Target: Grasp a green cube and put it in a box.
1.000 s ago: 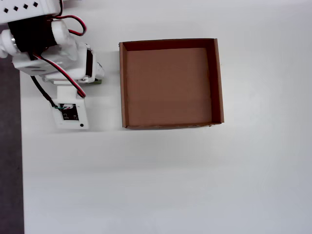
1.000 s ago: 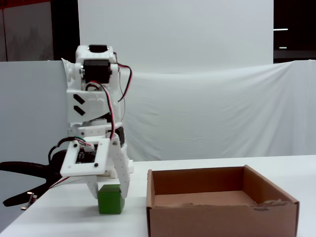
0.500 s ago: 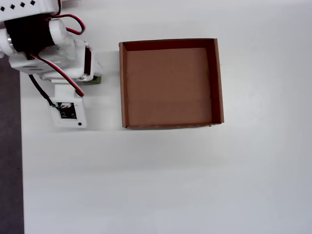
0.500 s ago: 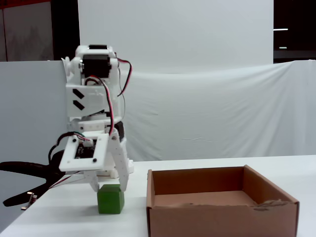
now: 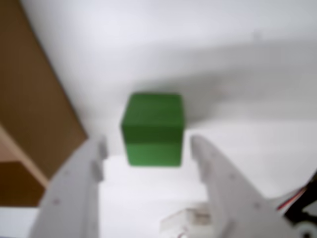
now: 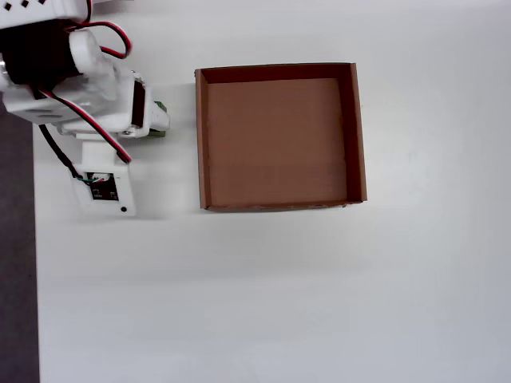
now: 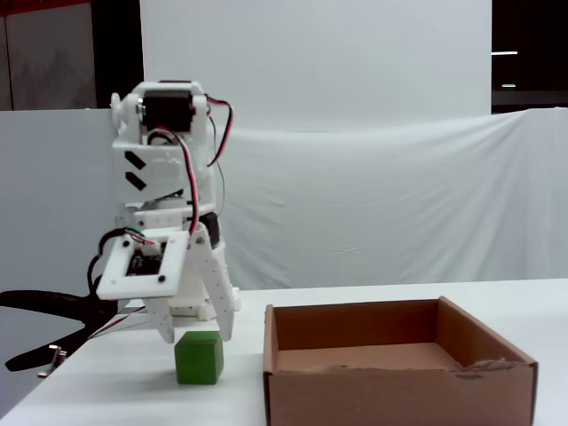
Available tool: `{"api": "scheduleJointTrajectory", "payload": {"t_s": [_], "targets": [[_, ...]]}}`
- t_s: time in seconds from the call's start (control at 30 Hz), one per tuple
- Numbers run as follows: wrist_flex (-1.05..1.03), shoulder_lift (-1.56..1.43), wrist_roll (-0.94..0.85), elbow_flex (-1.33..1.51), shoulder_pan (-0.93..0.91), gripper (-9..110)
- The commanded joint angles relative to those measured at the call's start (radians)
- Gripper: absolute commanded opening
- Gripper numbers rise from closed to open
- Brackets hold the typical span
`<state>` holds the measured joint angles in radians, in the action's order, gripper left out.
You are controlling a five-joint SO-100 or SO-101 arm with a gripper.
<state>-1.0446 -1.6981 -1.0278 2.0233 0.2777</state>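
I should pick up the green cube (image 5: 152, 129) next by its two opposite sides with my gripper, so that it can go in the box (image 5: 34, 94).
The green cube (image 5: 152, 129) stands on the white table, left of the box in the fixed view (image 7: 198, 357). My gripper (image 5: 148, 145) is open, with one white finger (image 5: 79, 183) on each side and the cube just past the fingertips, untouched. In the fixed view the gripper (image 7: 197, 335) hangs right over the cube with its tips about level with the cube's top. In the overhead view the arm covers the cube except for a green sliver (image 6: 162, 106). The brown cardboard box (image 6: 201, 144) is empty and also shows in the fixed view (image 7: 399, 395) and at the left of the wrist view (image 5: 29, 99).
The arm's base and body (image 6: 72, 80) fill the top left of the overhead view. The table's left edge with a dark strip (image 6: 16, 279) lies close to the arm. A white cloth backdrop (image 7: 373, 204) stands behind the table.
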Motion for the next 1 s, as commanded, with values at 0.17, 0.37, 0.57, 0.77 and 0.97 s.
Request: {"api": "scheduleJointTrajectory", "payload": {"t_s": [0.17, 0.37, 0.57, 0.77, 0.97], "targets": [[0.087, -0.078, 0.003, 0.084, 0.000, 25], [0.072, -0.078, 0.011, 0.081, 0.003, 21], [0.058, -0.078, 0.021, 0.055, 0.003, 18], [0.063, -0.066, 0.035, 0.040, 0.006, 16], [0.063, -0.064, 0.038, 0.035, 0.011, 13]]}}
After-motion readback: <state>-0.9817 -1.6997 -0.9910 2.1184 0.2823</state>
